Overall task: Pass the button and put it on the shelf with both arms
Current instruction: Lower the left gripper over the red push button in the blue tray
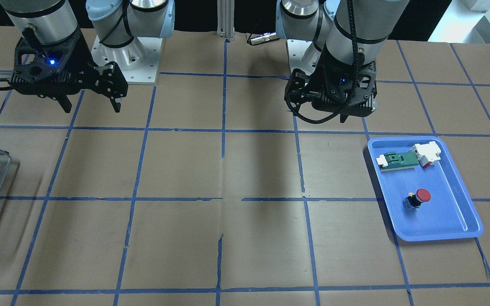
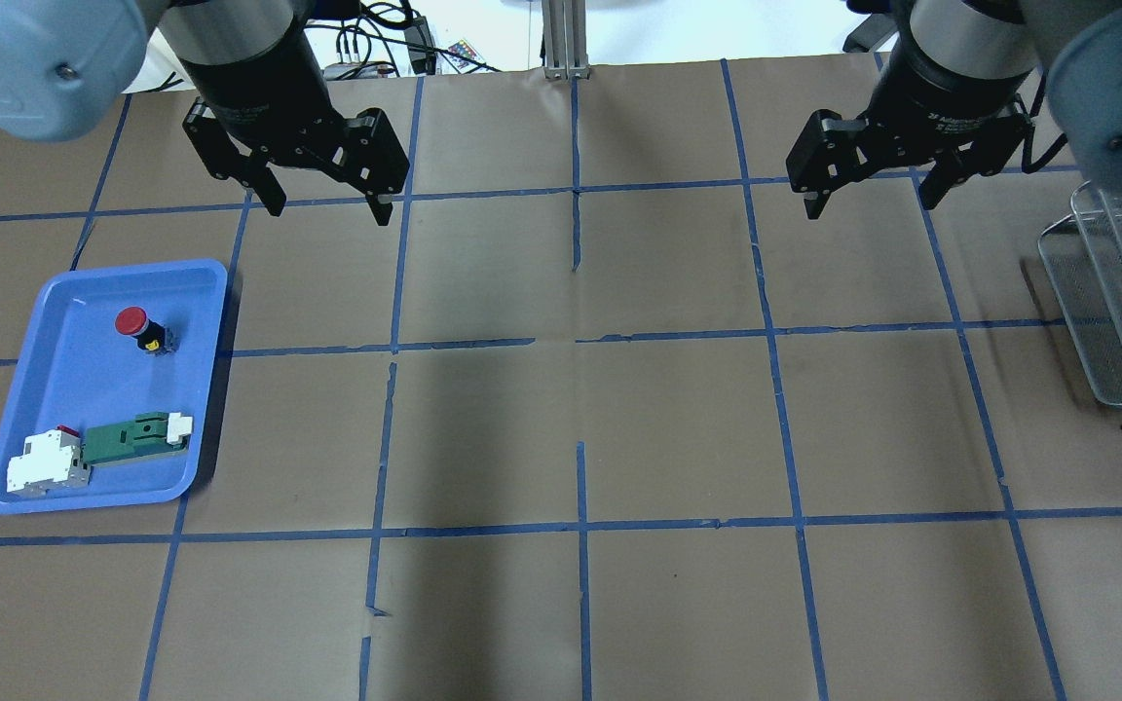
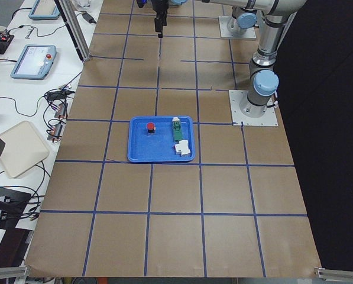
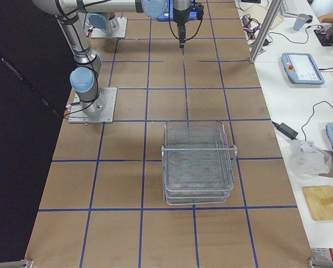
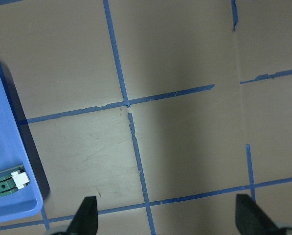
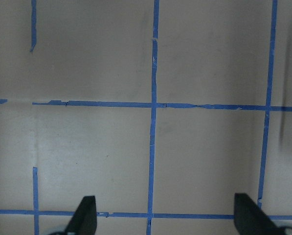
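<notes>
The robot's left gripper needs to take hold of the button next by its red-end with the cap (image 1: 423, 194). Then it can pass the button across for shelving.
The button (image 2: 137, 328), with a red cap and dark body, lies in the blue tray (image 2: 84, 389) on the table's left; it also shows in the front view (image 1: 418, 199) and the left side view (image 3: 150, 126). My left gripper (image 2: 327, 209) is open and empty, hovering above the table behind and to the right of the tray; its jaws stand wide apart in the left wrist view (image 5: 168, 220). My right gripper (image 2: 871, 204) is open and empty, hovering left of the wire-mesh shelf (image 2: 1116, 292). The shelf shows whole in the right side view (image 4: 198, 162).
The tray also holds a green-and-white flat part (image 2: 132, 438) and a white-and-red block (image 2: 45, 462) at its near end. Brown paper with a blue tape grid covers the table. A metal post (image 2: 566, 39) stands at the far edge.
</notes>
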`<action>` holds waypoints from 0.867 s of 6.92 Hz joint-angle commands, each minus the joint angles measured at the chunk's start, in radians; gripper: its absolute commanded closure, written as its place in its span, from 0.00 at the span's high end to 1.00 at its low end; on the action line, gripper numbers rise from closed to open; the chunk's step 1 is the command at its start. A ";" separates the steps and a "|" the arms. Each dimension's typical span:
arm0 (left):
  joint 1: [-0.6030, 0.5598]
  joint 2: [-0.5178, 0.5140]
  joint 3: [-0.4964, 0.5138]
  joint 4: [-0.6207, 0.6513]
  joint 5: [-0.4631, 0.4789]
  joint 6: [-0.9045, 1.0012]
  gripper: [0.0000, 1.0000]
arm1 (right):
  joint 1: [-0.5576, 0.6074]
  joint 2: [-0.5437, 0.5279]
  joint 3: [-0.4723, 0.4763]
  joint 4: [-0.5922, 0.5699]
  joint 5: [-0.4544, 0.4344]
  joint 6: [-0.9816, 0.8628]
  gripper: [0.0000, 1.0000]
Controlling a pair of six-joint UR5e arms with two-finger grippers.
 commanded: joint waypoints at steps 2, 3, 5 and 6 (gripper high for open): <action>0.059 -0.005 -0.022 0.007 0.004 -0.013 1.00 | -0.029 0.006 -0.008 0.009 -0.001 0.027 1.00; 0.138 -0.020 -0.060 0.032 0.000 -0.001 1.00 | -0.030 0.008 -0.003 0.008 -0.019 0.030 1.00; 0.319 -0.048 -0.129 0.128 0.003 0.062 1.00 | -0.025 0.008 0.000 0.003 -0.005 0.112 1.00; 0.393 -0.075 -0.175 0.220 0.002 0.082 1.00 | -0.025 0.009 0.003 0.009 -0.005 0.111 1.00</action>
